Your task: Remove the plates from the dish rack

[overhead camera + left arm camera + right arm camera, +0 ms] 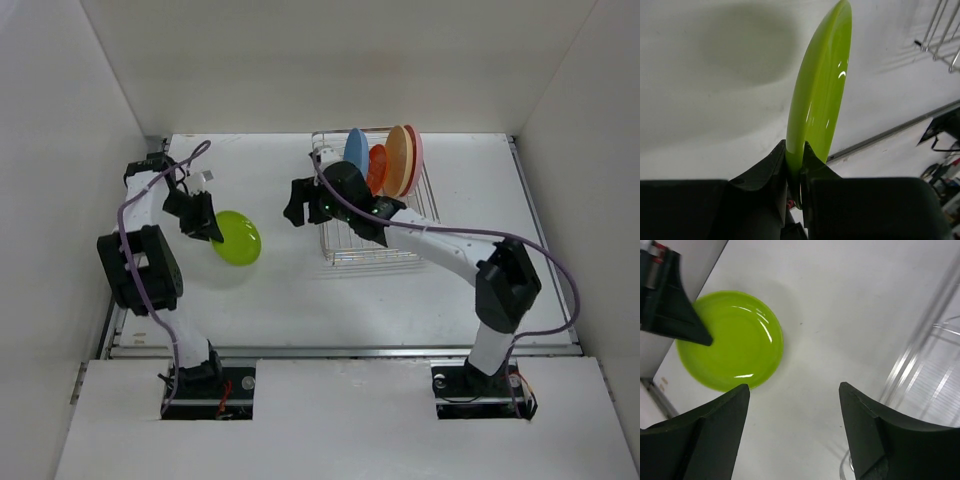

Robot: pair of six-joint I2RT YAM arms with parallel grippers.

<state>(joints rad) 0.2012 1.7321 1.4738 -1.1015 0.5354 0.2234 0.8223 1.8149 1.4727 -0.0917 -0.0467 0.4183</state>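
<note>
The lime green plate (237,237) needs to stay in my left gripper: it is tilted clear of its shadow, so it would drop onto the table if I opened now. I should lower it about 7 cm and move it about 4 cm outward first, then let go.
My left gripper (207,228) is shut on the rim of the lime green plate (237,237), held just above the table's left side; in the left wrist view the plate (820,95) stands edge-on between my fingers (771,165). The plate also shows in the right wrist view (730,341). My right gripper (296,208) is open and empty, hovering left of the dish rack (375,250). The blue plate (355,148), orange-red plate (377,168), pale yellow-orange plate (398,160) and pink plate (414,150) stand upright at the rack's far end.
White walls close in the table on the left, back and right. A metal rail (340,350) runs along the table's near edge. The rack's wire edge shows in the right wrist view (920,355) and in the left wrist view (940,30).
</note>
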